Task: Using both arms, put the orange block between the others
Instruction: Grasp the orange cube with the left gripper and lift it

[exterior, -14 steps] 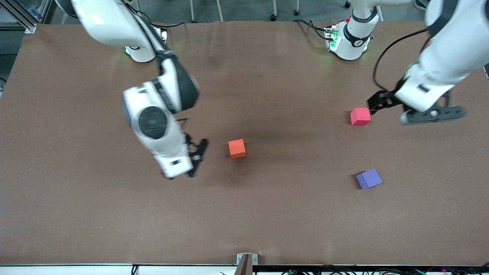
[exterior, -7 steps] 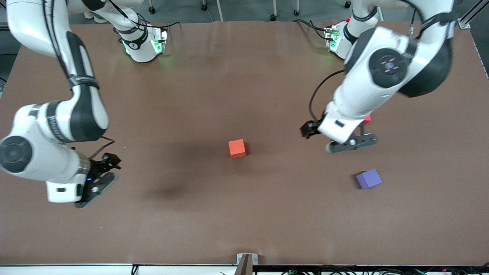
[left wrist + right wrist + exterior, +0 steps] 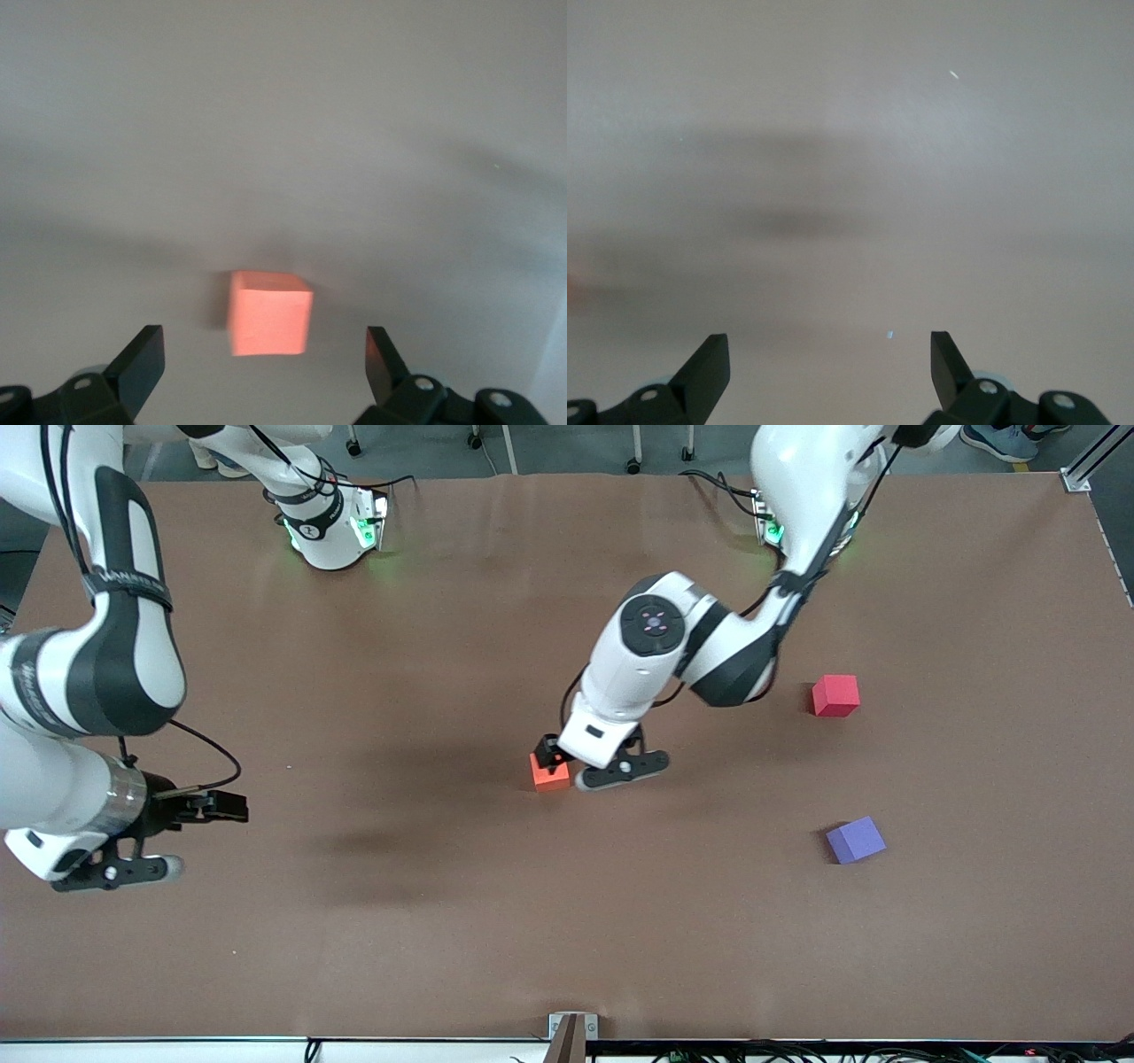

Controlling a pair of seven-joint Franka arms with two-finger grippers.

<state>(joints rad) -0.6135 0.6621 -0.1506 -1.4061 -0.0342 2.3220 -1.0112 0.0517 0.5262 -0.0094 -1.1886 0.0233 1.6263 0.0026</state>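
Note:
I should grip the orange block [image 3: 551, 779] by its sides with my left gripper next, to place it between the pinkish-red and purple-blue cubes.
The orange block [image 3: 551, 779] [image 3: 270, 312] sits on the brown table near its middle. My left gripper [image 3: 620, 771] [image 3: 263, 347] hovers high and open above it, on the side toward the left arm's end. The block lies just ahead of the fingertips, not between them, and the wrist camera hides part of it in the front view. The pinkish-red cube [image 3: 835, 694] and the purple-blue cube [image 3: 856, 840] rest apart toward the left arm's end, the purple one nearer the front camera. My right gripper [image 3: 111, 870] [image 3: 830, 350] hangs open over bare table at the right arm's end.
The two arm bases [image 3: 330, 527] [image 3: 802, 522] with green lights stand at the table's back edge. A small metal bracket [image 3: 571, 1027] sits at the front edge. The left arm's elbow [image 3: 700, 646] hangs over the table between the orange block and the pinkish-red cube.
The left arm has swung from the pinkish-red cube over to the orange block. The right arm has pulled away from the orange block to its own end of the table. Both grippers stayed open.

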